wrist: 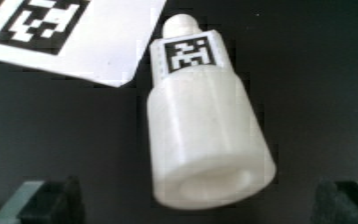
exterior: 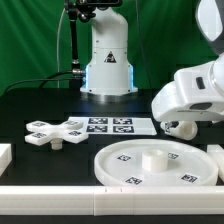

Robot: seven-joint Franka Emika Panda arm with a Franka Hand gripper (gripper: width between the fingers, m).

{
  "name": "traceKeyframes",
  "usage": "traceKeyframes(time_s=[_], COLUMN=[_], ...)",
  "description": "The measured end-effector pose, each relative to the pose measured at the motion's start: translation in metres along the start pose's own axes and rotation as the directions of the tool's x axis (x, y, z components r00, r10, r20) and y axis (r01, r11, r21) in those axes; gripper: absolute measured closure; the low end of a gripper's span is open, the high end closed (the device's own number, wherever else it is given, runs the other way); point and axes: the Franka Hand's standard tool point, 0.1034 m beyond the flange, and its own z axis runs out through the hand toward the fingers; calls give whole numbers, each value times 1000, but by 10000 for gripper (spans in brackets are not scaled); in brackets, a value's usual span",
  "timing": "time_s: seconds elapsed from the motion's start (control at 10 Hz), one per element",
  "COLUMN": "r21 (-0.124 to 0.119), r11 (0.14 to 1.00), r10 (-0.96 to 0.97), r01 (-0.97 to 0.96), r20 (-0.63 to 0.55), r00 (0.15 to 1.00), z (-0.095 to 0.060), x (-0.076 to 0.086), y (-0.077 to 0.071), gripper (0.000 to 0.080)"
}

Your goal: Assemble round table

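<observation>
Next, my gripper grabs the short thick cylinder by its wide end (wrist: 213,172), to fit the cylinder's narrow tip to the disc's raised middle.
The short thick cylinder (wrist: 202,120) lies on its side on the black table, with a square tag near its narrow tip. My gripper (wrist: 197,200) is open right above its wide end, one finger (wrist: 43,200) on each side and apart from it. In the exterior view the gripper (exterior: 183,127) is low at the right, and the cylinder shows just below the white hand. The large round rimmed disc (exterior: 120,162) lies at the front centre with a raised hub in its middle. The cross-shaped piece (exterior: 57,133) lies at the exterior view's left.
The marker board (exterior: 110,125) lies flat behind the disc, and its corner shows in the wrist view (wrist: 60,40) next to the cylinder's tip. The robot base (exterior: 107,62) stands at the back. White blocks sit at the left edge (exterior: 5,155) and right edge (exterior: 216,160).
</observation>
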Motion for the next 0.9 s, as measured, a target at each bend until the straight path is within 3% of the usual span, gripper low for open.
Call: traceKeyframes(time_s=[0.1, 0.5, 0.8, 0.9], r21=[16, 15, 17, 16], r11=[1000, 1000, 1000, 1000], r10=[5, 5, 7, 7], r01=[-5, -5, -8, -8], r20=[15, 40, 48, 48], r00=[1000, 999, 999, 999], z=[6, 29, 33, 33], x=[1, -1, -2, -2], y=[-3, -1, 1, 1], gripper=[150, 150, 163, 330])
